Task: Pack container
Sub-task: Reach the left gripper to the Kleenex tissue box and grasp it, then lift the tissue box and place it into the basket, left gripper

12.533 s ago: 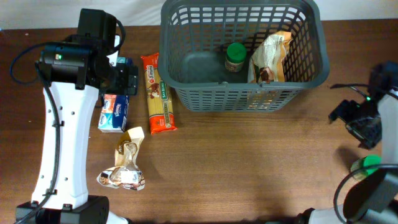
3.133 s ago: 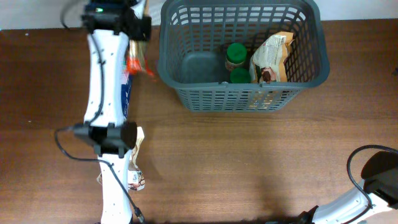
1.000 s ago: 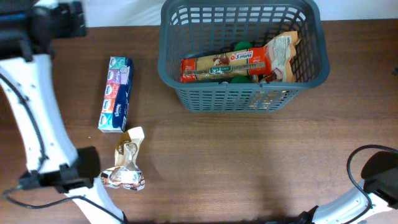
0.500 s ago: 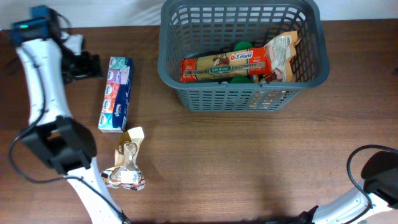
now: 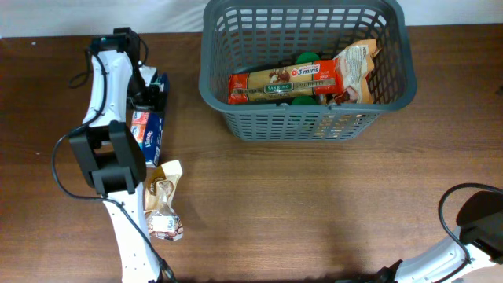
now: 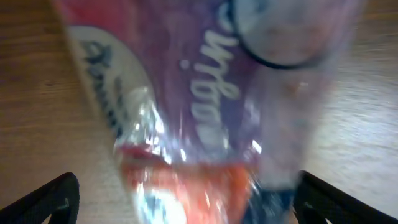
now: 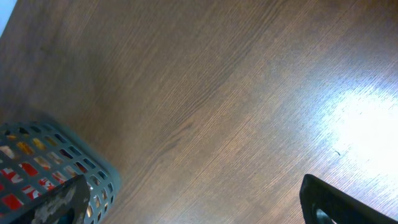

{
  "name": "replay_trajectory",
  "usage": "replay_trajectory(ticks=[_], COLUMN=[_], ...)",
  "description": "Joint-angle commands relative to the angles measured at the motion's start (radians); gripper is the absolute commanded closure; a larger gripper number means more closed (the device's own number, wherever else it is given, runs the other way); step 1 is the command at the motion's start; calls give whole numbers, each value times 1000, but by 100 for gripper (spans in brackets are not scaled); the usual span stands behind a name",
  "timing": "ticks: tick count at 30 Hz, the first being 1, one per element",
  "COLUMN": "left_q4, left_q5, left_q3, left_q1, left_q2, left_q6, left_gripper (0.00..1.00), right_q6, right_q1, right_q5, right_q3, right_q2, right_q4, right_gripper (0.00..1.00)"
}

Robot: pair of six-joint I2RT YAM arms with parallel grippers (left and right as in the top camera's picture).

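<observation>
It isn't time to close my left gripper yet: its fingers are still too high at the red end of the tissue pack. It should lower about 3 cm first and then close on the pack.
The dark grey container stands at the back centre. It holds a red pasta packet, two green-lidded jars and a snack bag. A blue tissue pack lies on the table left of the container. My left gripper is open over the pack's far end. In the left wrist view the blurred pack fills the frame between the spread fingers of my left gripper. My right gripper is open and empty above bare table.
A crumpled beige snack bag lies in front of the tissue pack. The container's corner shows at the lower left of the right wrist view. The right arm sits at the table's front right corner.
My left arm has swung in from the far left edge and come down over the tissue pack's far end. The red pasta packet has moved from the table into the container, and the right arm has moved up and sideways.
</observation>
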Motion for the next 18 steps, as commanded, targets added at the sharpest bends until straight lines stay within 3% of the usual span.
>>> replay_trajectory(ticks=[1,10,13,14,15,16,18], left_q4=[21,34,35,32,24,13,-8], left_q5=[-34,-34,-30,-30,-30,-30,-31], left_q3=[-8,-26,-48,-53,-55,-55,-54], left_q1=[7,7,7,7,6,6,2], left_q2=[27,28,35,39,43,46,45], left_q6=[-9,111,153,162,167,167,167], left_gripper=[10,41,45,51,69,98,98], right_q6=[8,8,8,8,8,8,8], right_q1=[0,0,0,0,0,0,0], right_q5=[-2,-2,-3,-3,-3,-2,-2], right_q3=[-6,-6,-6,-6,-6,-6,-6], right_q2=[3,3,3,3,3,3,3], right_q4=[0,0,0,0,0,0,0], right_gripper=[1,0,1,1,1,1,1])
